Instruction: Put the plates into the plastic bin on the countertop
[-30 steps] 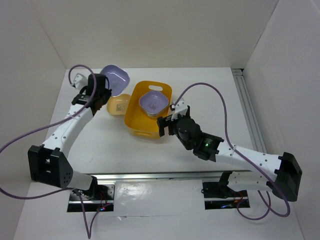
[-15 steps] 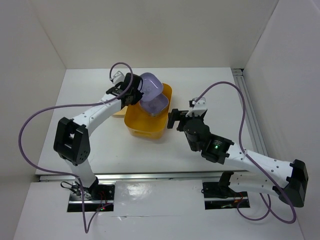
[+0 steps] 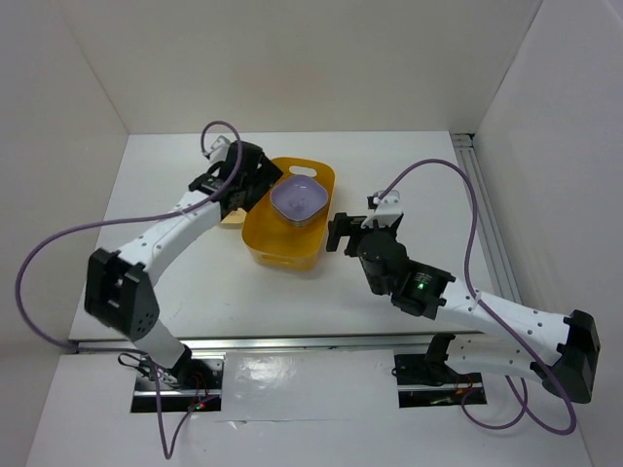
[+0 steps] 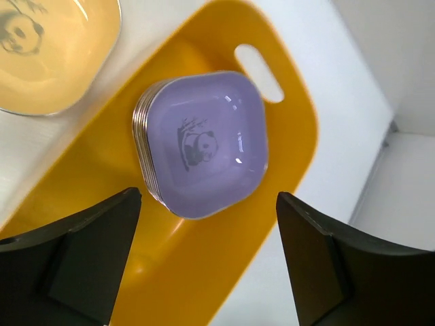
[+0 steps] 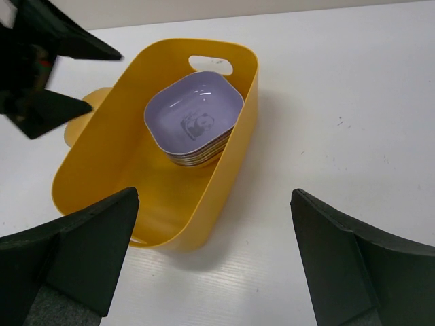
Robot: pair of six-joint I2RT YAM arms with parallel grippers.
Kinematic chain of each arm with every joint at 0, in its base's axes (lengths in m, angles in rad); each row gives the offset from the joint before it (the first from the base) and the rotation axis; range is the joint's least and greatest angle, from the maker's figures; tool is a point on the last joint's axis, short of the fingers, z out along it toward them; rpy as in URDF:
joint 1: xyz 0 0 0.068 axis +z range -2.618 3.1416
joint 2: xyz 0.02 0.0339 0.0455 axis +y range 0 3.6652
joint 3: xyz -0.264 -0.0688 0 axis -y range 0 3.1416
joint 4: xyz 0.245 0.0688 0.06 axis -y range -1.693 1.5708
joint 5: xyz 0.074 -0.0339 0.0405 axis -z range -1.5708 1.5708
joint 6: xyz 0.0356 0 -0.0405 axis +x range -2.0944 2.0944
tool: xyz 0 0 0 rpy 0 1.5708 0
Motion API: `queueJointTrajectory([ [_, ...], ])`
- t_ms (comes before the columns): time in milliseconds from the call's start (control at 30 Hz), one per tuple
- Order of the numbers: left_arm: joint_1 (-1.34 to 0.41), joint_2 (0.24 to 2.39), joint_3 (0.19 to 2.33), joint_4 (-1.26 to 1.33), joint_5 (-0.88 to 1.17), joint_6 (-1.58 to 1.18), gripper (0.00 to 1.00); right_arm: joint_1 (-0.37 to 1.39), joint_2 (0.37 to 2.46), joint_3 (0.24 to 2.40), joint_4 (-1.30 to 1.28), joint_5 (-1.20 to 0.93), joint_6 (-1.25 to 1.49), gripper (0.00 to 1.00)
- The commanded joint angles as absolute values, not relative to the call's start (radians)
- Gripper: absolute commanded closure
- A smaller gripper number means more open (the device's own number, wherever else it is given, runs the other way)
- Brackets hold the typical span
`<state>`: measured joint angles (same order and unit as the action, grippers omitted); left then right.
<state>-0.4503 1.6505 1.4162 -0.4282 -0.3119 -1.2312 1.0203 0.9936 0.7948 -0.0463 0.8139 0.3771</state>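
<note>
The yellow-orange plate should go into the plastic bin with the stack. For that, my left gripper needs to grab the plate by its rim (image 3: pixel 232 227) (image 4: pixel 42 113) next.
The yellow-orange plastic bin (image 3: pixel 280 251) (image 4: pixel 293 129) (image 5: pixel 246 129) stands on the white countertop (image 3: pixel 419 175). Inside it sits a stack of several plates (image 3: pixel 297 198) (image 4: pixel 204 142) (image 5: pixel 194 126), and the top one is lavender with a panda print. My left gripper (image 3: pixel 255 181) (image 4: pixel 205 199) hangs open above the bin's left side, just left of the stack, holding nothing. One yellow-orange plate (image 4: pixel 47 54) (image 3: pixel 230 216) lies on the countertop left of the bin, partly hidden under my left arm. My right gripper (image 3: pixel 337 232) (image 5: pixel 214 197) is open and empty just right of the bin.
White walls close in the countertop at the back and both sides. A metal rail (image 3: pixel 479 204) runs along the right edge. Purple cables (image 3: pixel 428 175) loop above both arms.
My left gripper carried a lavender plate from the far left over the bin, opened and left it on top of the stack. My right arm drew back to the right earlier and has stayed put.
</note>
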Motion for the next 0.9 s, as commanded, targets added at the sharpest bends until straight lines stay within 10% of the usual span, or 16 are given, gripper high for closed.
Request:
queueJointTrajectory([
  [0,-0.402,1.470,1.340,-0.394,-0.395,-1.216,0.05,1.009,0.996,0.816,-0.040,0.833,0.382,0.00],
  [767,-0.018,1.793,1.258,-0.292,-0.284,-1.114,0.12,0.948,1.034,0.742,0.055,0.565,0.278,0.00],
  [867,-0.009,1.865,1.270,-0.291,-0.275,-1.114,0.47,0.948,1.034,0.742,0.055,0.555,0.278,0.00],
])
